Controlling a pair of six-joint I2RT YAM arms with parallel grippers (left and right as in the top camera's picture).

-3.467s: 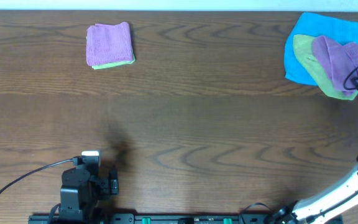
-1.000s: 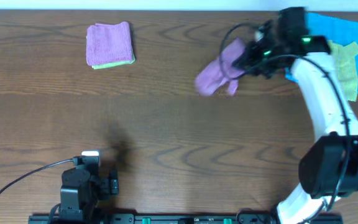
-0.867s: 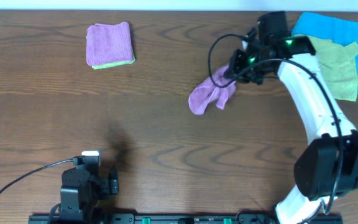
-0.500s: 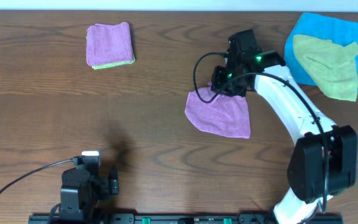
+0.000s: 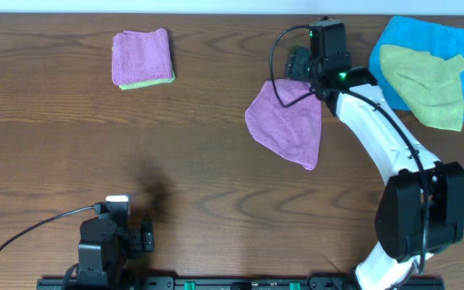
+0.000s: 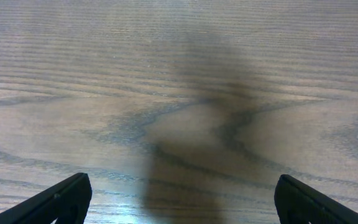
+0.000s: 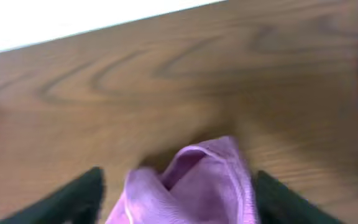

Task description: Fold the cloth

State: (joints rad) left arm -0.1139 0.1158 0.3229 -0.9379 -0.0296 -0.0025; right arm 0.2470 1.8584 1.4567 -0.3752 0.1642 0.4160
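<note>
The robot's right gripper will next fold the purple-magenta cloth, picking it up by its humped far corner and leaving the rest free.
The purple-magenta cloth lies spread on the table right of centre, wide at the far side and narrowing to a point toward the front. Its far corner is humped up. My right gripper is over that far corner. In the right wrist view the cloth's hump sits between the fingers, which stand wide apart; this view is blurred. My left gripper is open and empty over bare wood, and in the overhead view it is at the front left.
A folded purple cloth on a green one lies at the far left. At the far right a yellow-green cloth lies on a larger bright blue cloth. The table's far edge is close behind the right gripper.
The right arm carried the purple cloth from the far-right pile leftward, laid it down, then pulled back toward the far edge, dragging the cloth's top that way. The left arm has not moved.
</note>
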